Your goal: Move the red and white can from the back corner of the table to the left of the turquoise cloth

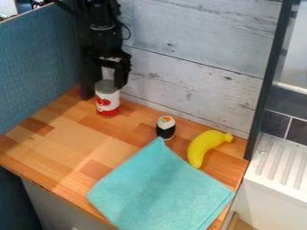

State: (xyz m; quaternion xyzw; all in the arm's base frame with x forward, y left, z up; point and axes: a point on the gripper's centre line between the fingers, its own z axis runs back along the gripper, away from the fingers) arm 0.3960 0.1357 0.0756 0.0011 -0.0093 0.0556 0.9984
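I'll next grab the can by its grey-topped upper part to move it elsewhere on the wooden counter.
The gripper hangs down at the upper left, near the back corner of the wooden counter. Its two fingers stand apart, one to each side of the upper part of a red and white can. The can is upright, with a grey top. Right of the can stands a small black and white sushi piece with an orange centre. A yellow banana lies farther right. In front of the sushi piece, a turquoise cloth is spread flat, one corner pointing toward it.
The wooden counter is bounded by a blue panel on the left and a pale plank wall behind. A dark upright post stands at the right, beside a white ridged drainer.
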